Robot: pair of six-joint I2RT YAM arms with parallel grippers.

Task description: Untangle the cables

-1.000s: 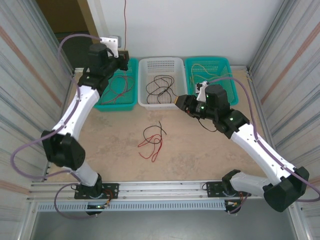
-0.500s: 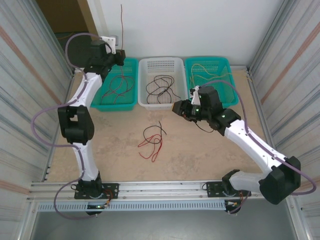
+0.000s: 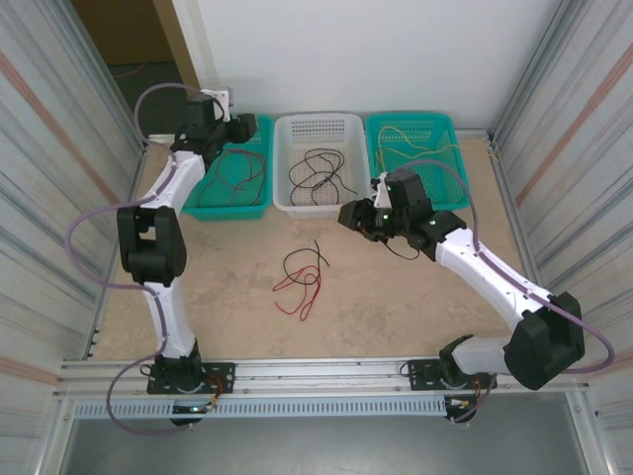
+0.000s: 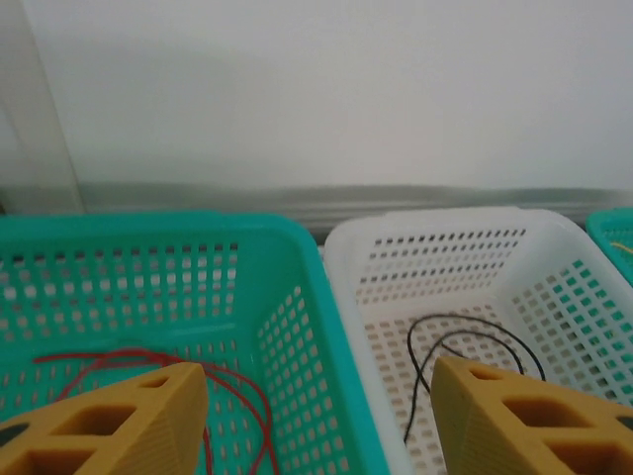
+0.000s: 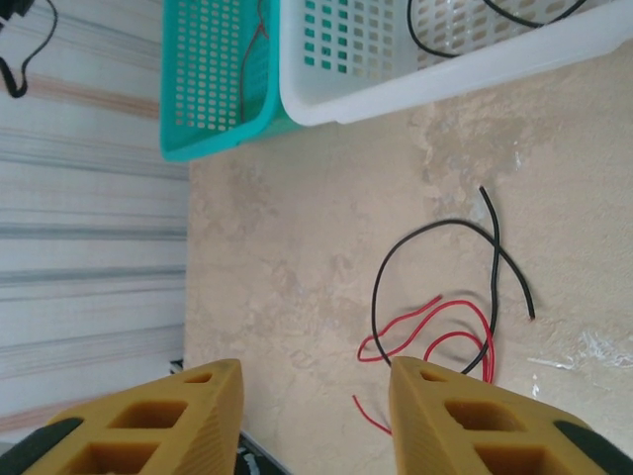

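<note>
The left gripper grabs the black cable's loop next, clear of the red cable, which leaves the black cable's ends free to untangle.
A black cable [image 3: 300, 261] and a red cable [image 3: 303, 288] lie looped through each other on the table, seen again in the right wrist view as the black cable [image 5: 377, 275] and the red cable [image 5: 447, 308]. My right gripper [image 3: 347, 214] hovers to the right of this tangle and above it, open [image 5: 312, 416] with nothing between its fingers. My left gripper [image 3: 247, 126] is at the back over the left teal basket [image 3: 229, 211], open [image 4: 321, 416] and empty. Red cables [image 4: 242, 396] lie in that basket [image 4: 297, 257] below it.
The white basket [image 3: 316, 209] in the middle holds black cables [image 3: 318, 168]. The right teal basket [image 3: 415, 119] holds yellow cables [image 3: 410, 139]. Corrugated metal walls close both sides. A rail [image 3: 316, 371] runs along the near edge.
The left gripper has opened; the red cable it held up against the back wall is gone from the air. The right gripper moved a little left, toward the tangle.
</note>
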